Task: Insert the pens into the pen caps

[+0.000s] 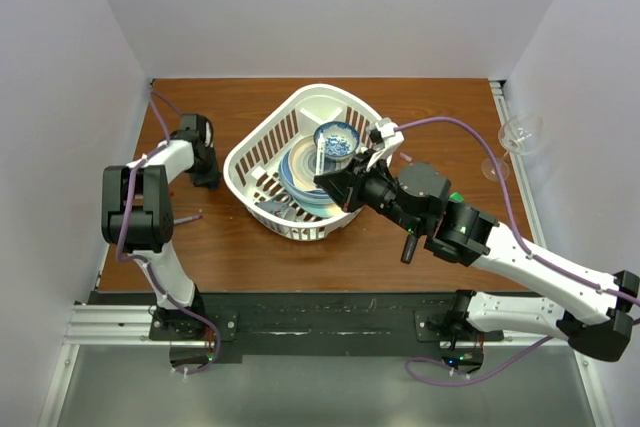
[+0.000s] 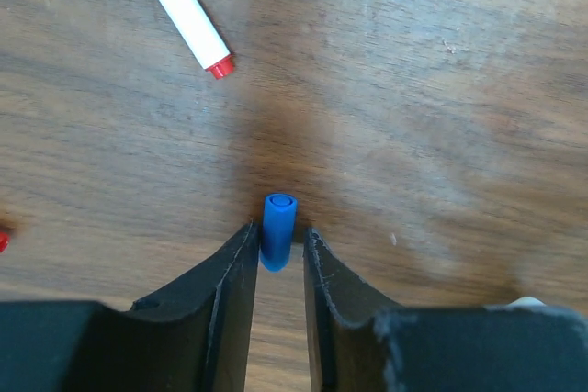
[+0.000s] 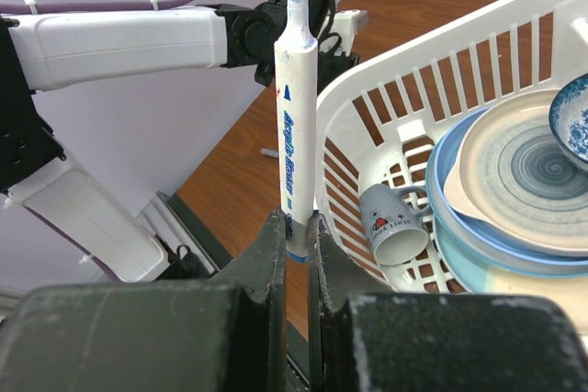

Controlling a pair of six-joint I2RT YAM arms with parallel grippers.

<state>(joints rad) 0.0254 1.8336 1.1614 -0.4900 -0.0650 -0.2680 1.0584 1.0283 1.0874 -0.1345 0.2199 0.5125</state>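
Observation:
The blue pen cap (image 2: 279, 227) would stay on the wood if I lifted my left gripper now, because there is a gap between finger and cap.
In the left wrist view a small blue pen cap (image 2: 279, 227) sits between the tips of my left gripper (image 2: 279, 238), its round end toward the camera. The left finger (image 2: 234, 268) touches it and a sliver of gap shows on the right side, so the jaws stand narrowly open around it. A white pen with a red tip (image 2: 184, 16) lies on the wood further off. My right gripper (image 3: 296, 222) is shut on the lower end of a white pen (image 3: 296, 107) held upright, its bare blue tip at the top. From above, the left gripper (image 1: 207, 179) points down at the table left of the basket.
A white basket (image 1: 232, 162) with plates, a bowl and a mug (image 3: 395, 222) fills the table's middle, close beside the right gripper (image 1: 335, 185). A wine glass (image 1: 520, 135) stands at the right edge. Another thin pen (image 1: 190, 217) lies near the left arm. Something red (image 2: 3, 240) shows at the frame's edge.

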